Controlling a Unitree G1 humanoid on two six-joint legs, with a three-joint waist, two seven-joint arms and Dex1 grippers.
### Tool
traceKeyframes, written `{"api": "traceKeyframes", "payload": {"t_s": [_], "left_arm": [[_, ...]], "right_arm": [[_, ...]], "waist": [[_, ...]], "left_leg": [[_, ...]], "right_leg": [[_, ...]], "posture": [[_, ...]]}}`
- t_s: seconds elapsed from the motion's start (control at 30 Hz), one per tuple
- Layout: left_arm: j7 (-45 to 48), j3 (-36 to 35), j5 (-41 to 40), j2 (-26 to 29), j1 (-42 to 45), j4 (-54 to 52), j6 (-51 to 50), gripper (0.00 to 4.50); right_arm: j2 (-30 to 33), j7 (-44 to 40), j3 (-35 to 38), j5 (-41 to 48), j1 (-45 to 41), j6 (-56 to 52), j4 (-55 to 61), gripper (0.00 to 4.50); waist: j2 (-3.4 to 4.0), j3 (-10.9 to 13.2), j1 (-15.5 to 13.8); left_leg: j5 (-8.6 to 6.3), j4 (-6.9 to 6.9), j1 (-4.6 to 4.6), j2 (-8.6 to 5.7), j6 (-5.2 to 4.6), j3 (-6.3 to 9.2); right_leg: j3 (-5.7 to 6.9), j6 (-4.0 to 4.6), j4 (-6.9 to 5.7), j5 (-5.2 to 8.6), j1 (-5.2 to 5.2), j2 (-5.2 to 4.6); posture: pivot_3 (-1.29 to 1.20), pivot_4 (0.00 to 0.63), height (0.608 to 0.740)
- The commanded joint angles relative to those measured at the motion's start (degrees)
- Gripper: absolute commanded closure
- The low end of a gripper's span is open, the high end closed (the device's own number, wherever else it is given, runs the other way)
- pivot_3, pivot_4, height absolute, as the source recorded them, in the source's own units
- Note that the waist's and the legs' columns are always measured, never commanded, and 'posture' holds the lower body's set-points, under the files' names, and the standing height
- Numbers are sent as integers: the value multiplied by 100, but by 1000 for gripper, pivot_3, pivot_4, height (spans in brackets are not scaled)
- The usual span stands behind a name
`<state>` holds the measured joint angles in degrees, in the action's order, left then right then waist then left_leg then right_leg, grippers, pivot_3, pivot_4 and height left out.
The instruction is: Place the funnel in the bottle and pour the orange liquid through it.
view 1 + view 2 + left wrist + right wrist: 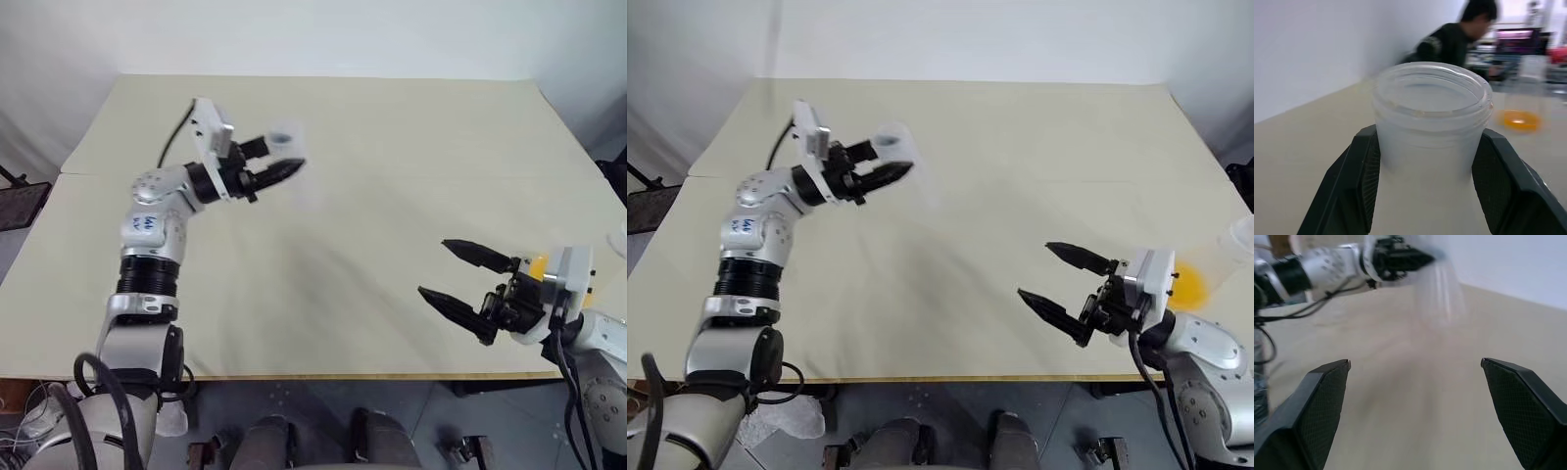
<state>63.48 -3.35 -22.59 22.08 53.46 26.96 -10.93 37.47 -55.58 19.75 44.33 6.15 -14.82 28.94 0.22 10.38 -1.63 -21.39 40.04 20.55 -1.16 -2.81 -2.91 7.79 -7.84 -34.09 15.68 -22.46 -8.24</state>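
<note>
The bottle is hanging above the beige table and would fall if the left gripper opened now, so the robot should first move it about 17 cm across, toward the right gripper, and lower it about 7 cm, then let go.
My left gripper [284, 155] is shut on the bottle [1427, 112], a clear wide-mouthed container held by its body between the two black fingers [1352, 181] and lifted above the table's far left part. Its outline blurs below the gripper in the head views. The orange liquid [1187, 284] sits in a tall clear flask at the table's right edge, just behind my right hand, and shows again past the bottle's rim as orange liquid [1518, 119]. My right gripper [433, 267] stands open near the front right, nothing between its fingers. The funnel is out of view.
The beige table [392, 127] has white walls behind it and drops off at the front edge and both sides. In the left wrist view a person [1459, 39] sits beyond the table's far side.
</note>
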Motion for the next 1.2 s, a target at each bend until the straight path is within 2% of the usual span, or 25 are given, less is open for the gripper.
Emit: {"api": "traceKeyframes", "payload": {"t_s": [0.03, 0.3, 0.47, 0.73, 1.2], "left_arm": [[455, 231, -155, -88, 2, -348, -161, 2193], [1195, 992, 132, -369, 179, -292, -147, 2193], [1426, 1427, 546, -659, 381, 87, 353, 2193], [1392, 1857, 1220, -1171, 655, 856, 1353, 2193], [1180, 1651, 1522, -2180, 1404, 2640, 2324, 2193]], "right_arm": [[-8, -104, 272, 190, 175, 164, 311, 0], [112, -218, 604, 221, 769, 188, 600, 0], [269, -410, 1002, 112, 1198, 216, 481, 0], [224, -200, 1314, -67, 1522, 193, 582, 0], [-163, 461, 1670, -135, 2326, 244, 1218, 0]], "waist": [[0, 0, 8], [0, 0, -30], [-1, 0, -106], [-1, 0, -149], [-1, 1, -159]], "left_leg": [[0, 0, 0, 0, -1, -4], [1, 2, 1, 0, -4, -3], [1, 4, 3, -1, -8, -11], [-1, 5, 5, -2, -16, -21], [-5, 7, 10, -2, -28, -26]], "right_leg": [[-2, 0, 1, 0, 0, 0], [-5, 0, 3, 0, 0, 1], [-8, 0, 12, 0, 1, 1], [-15, 0, 21, 0, 0, 1], [-14, 0, 27, 0, -1, -1]], "posture": [[0, 150, 740], [0, 150, 740], [0, 150, 740], [0, 150, 740], [0, 150, 740]]}}
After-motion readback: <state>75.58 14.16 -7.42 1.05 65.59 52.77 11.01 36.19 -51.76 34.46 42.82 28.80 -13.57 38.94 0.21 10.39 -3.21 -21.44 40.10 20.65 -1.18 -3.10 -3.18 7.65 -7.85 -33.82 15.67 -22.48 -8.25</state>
